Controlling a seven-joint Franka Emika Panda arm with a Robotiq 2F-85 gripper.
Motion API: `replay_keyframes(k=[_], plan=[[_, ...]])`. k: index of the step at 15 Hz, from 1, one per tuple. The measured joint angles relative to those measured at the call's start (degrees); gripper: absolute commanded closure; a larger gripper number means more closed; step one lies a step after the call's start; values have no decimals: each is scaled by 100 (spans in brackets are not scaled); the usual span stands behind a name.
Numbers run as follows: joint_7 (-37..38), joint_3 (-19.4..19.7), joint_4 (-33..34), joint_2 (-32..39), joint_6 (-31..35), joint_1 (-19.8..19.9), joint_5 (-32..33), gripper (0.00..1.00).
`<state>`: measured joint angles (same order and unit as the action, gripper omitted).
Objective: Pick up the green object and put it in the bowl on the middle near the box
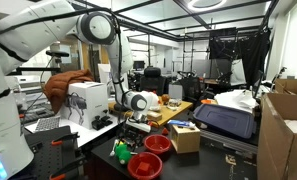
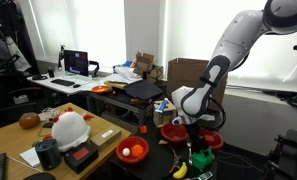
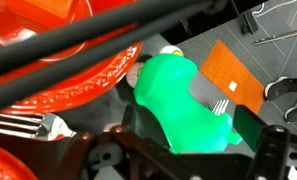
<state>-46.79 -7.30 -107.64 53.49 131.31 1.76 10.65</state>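
Note:
My open fingers are on either side but stop above the object's lumpy body, so my gripper should go about 3 cm back toward my base and about 2 cm lower before it closes on the green object.
The green object, bright and lumpy, fills the middle of the wrist view and lies between my gripper's two dark fingers, which stand wide apart on either side of it. In both exterior views the gripper hangs just over the green object on the dark table. A glossy red bowl sits right beside the tan box. The wrist view shows a red bowl rim touching or very near the green object's upper left.
Another red bowl lies nearer the table's front edge. An orange-red bowl holds an orange ball and a white ball. A white machine stands behind the gripper. Brown cartons stand at the side. An orange patch lies on the floor.

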Motion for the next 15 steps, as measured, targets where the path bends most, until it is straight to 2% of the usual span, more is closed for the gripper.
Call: replay_keyframes(k=[5,11,12,13,15], plan=[[87,148,-213,50,316,-27,166,0],[239,226,-312,108,389,-33,293,0],[239,226,-314,108,389,-39,298,3],[239,226,-317,109,389,-44,303,26],[239,226,-322,109,390,-51,307,31]])
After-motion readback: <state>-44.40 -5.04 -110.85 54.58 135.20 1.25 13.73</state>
